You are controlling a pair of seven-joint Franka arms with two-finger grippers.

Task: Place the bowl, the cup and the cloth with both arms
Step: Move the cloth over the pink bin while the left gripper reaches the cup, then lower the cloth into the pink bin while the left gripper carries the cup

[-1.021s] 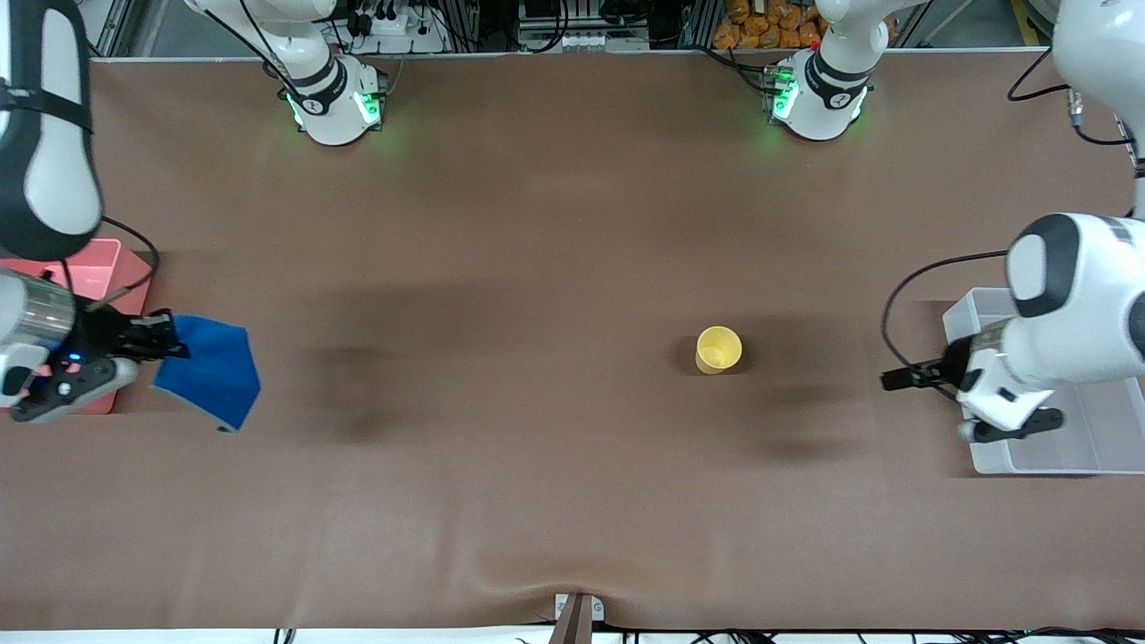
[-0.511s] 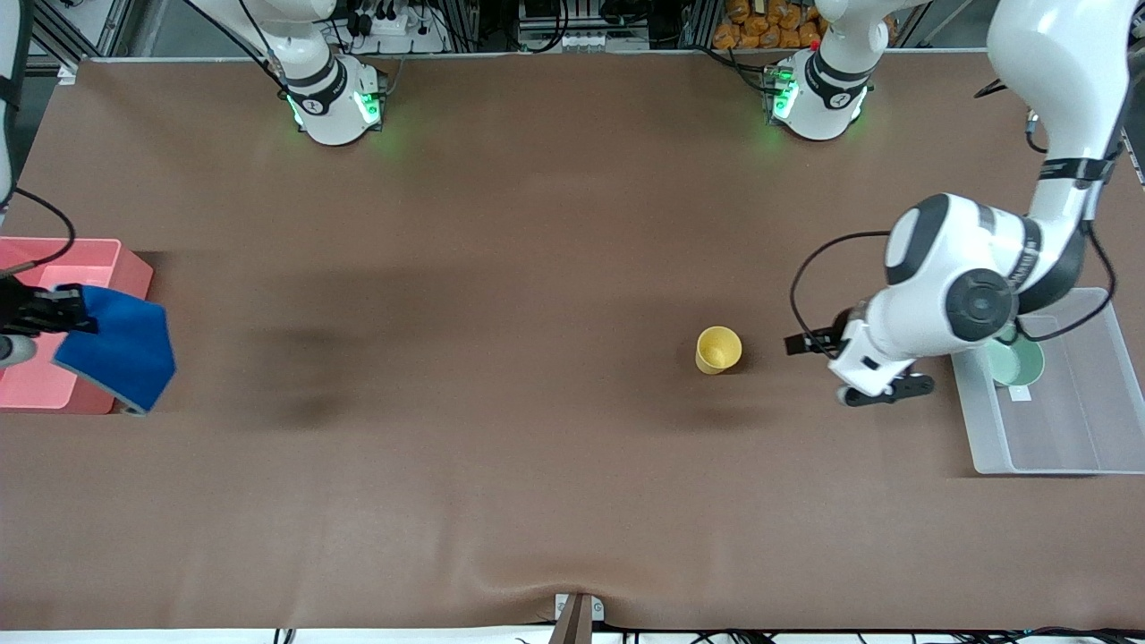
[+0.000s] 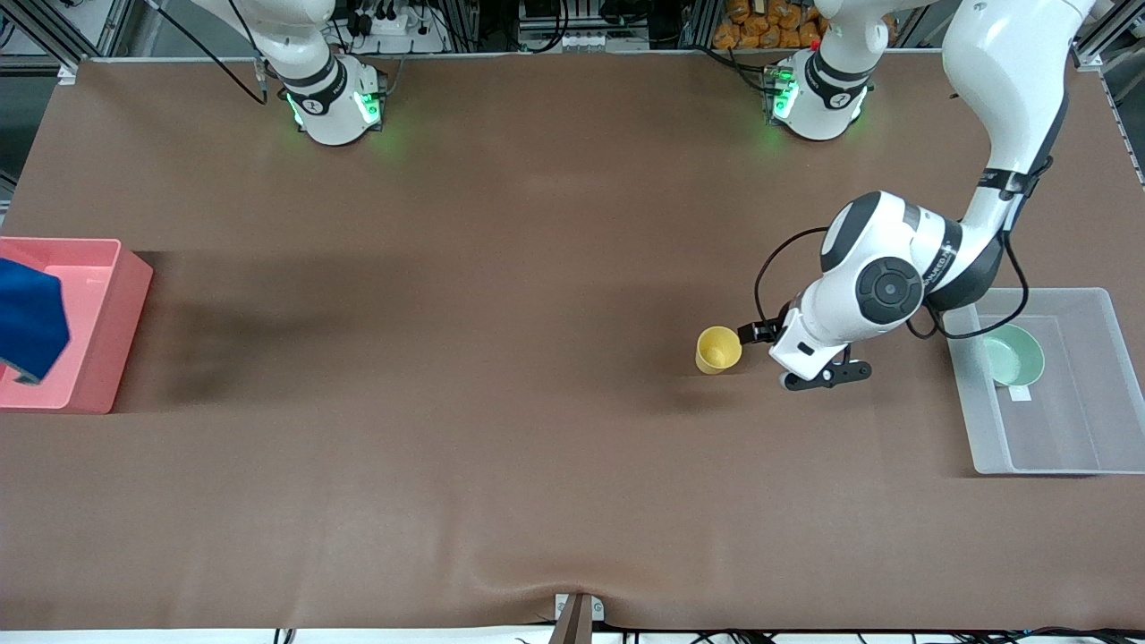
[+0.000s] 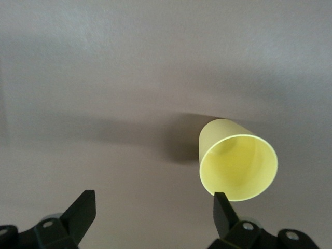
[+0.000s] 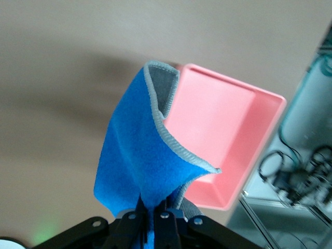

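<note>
I need to place the yellow cup into the clear bin beside the bowl (image 3: 1013,355), so my left gripper should grab the cup by its rim (image 3: 719,331).
The yellow cup (image 3: 718,349) stands upright on the brown table; it also shows in the left wrist view (image 4: 236,161). My left gripper (image 3: 754,333) (image 4: 153,210) is open and empty, near the cup but still higher than its rim. The mint green bowl (image 3: 1013,355) sits in the clear bin (image 3: 1029,469). The blue cloth (image 3: 27,317) hangs over the pink bin (image 3: 89,268) at the front view's edge. My right gripper (image 5: 154,218) is out of the front view; it is shut on the cloth (image 5: 140,155), above the pink bin (image 5: 218,119).
The clear bin stands at the left arm's end of the table and the pink bin at the right arm's end. The two arm bases (image 3: 331,103) (image 3: 814,98) stand along the table's edge farthest from the front camera.
My right gripper has carried the cloth toward the right arm's end, over the pink bin. My left arm has swung from the clear bin to the cup, uncovering the bowl.
</note>
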